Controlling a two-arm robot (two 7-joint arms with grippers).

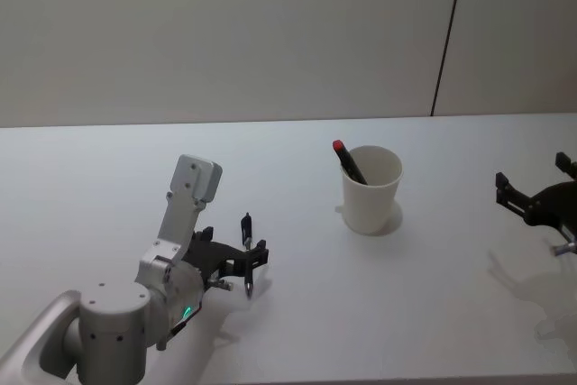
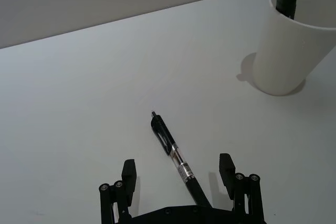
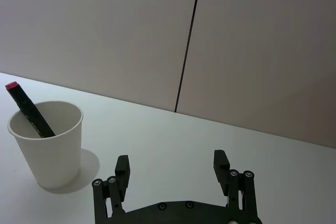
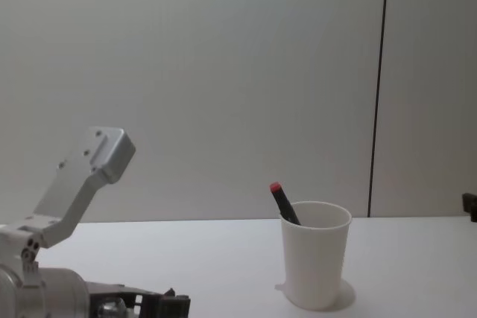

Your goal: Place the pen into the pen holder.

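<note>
Next, my left gripper picks up the pen by its black lower body [image 2: 198, 191] to get the pen into the white paper cup.
A black pen [image 1: 247, 254] lies flat on the white table, its clip end pointing away from my left arm. My left gripper [image 1: 236, 263] hovers low over it, open, with a finger on each side of the pen [image 2: 176, 158] and a clear gap to both. The pen holder [image 1: 370, 189], a white paper cup, stands upright to the right and farther back; it holds another black pen with a red cap [image 1: 347, 160]. That cup also appears in the left wrist view [image 2: 290, 45] and the chest view [image 4: 314, 255]. My right gripper [image 1: 532, 178] is open at the far right, apart from the cup [image 3: 47, 145].
The white table [image 1: 108, 178] runs back to a grey wall with a dark vertical seam [image 1: 446, 42]. Bare tabletop lies between the pen and the cup, and between the cup and the right gripper.
</note>
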